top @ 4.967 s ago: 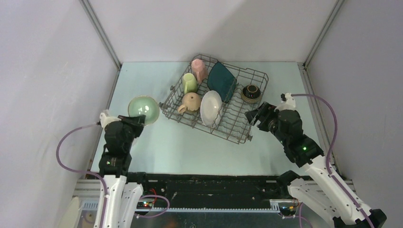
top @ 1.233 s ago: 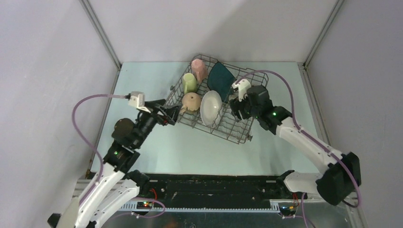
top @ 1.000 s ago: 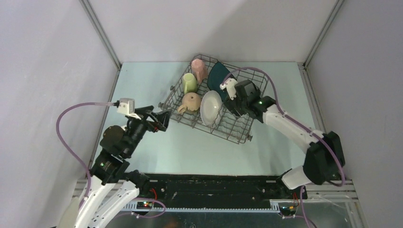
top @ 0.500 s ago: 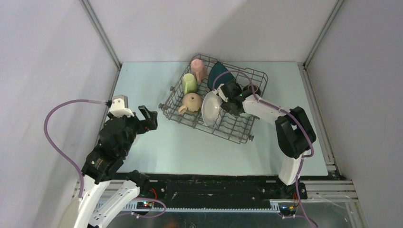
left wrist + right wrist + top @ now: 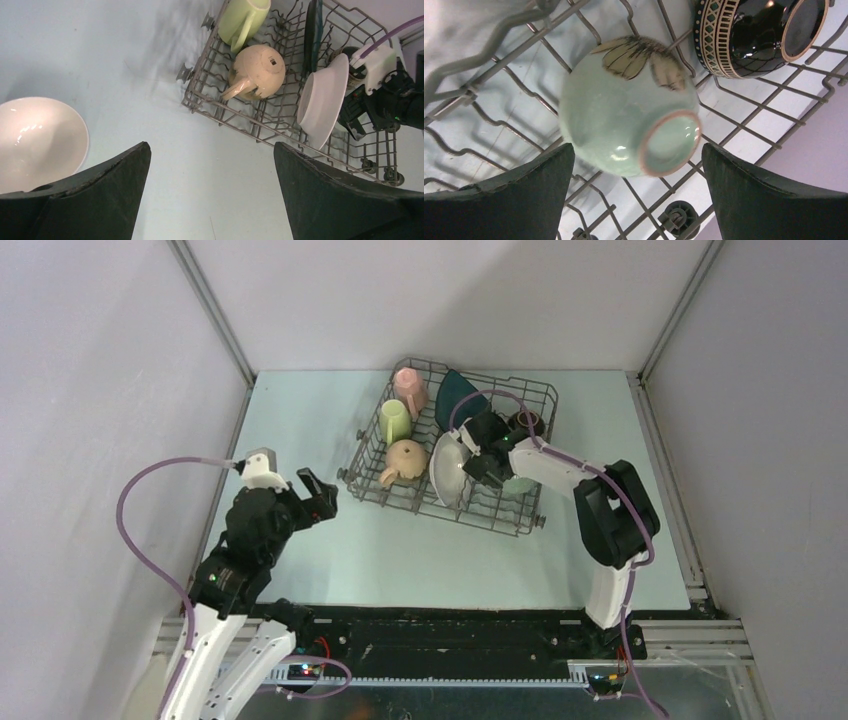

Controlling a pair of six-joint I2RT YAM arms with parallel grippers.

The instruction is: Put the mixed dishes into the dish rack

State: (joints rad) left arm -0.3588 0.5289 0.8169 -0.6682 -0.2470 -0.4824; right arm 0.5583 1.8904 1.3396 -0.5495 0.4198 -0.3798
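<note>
The left gripper will pick up the white bowl (image 5: 37,142) next, holding it by its rim (image 5: 87,136), so that the bowl's opposite side stays free for the right gripper to take.
The dish rack (image 5: 400,502) holds a pink mug (image 5: 408,388), a light-green mug (image 5: 396,422), a tan mug (image 5: 405,460), a dark teal plate (image 5: 450,398), a white plate (image 5: 445,468) and a dark brown bowl (image 5: 749,35). A pale green bowl (image 5: 624,120) lies bottom-up on the rack wires. My right gripper (image 5: 636,147) hangs open just above it, fingers clear of its sides. A white bowl (image 5: 37,142) rests on the table left of my left gripper (image 5: 211,145), which is open and empty, a short way from the rack's near left corner (image 5: 192,100).
Grey walls close in the pale blue table (image 5: 420,560) on the left, back and right. The rack stands on small wheels (image 5: 676,217). My right arm (image 5: 600,500) arches over the rack's near right side.
My right gripper has opened and let go of the pale green bowl in the rack. The rack has turned slightly. My left arm has drawn back from the rack.
</note>
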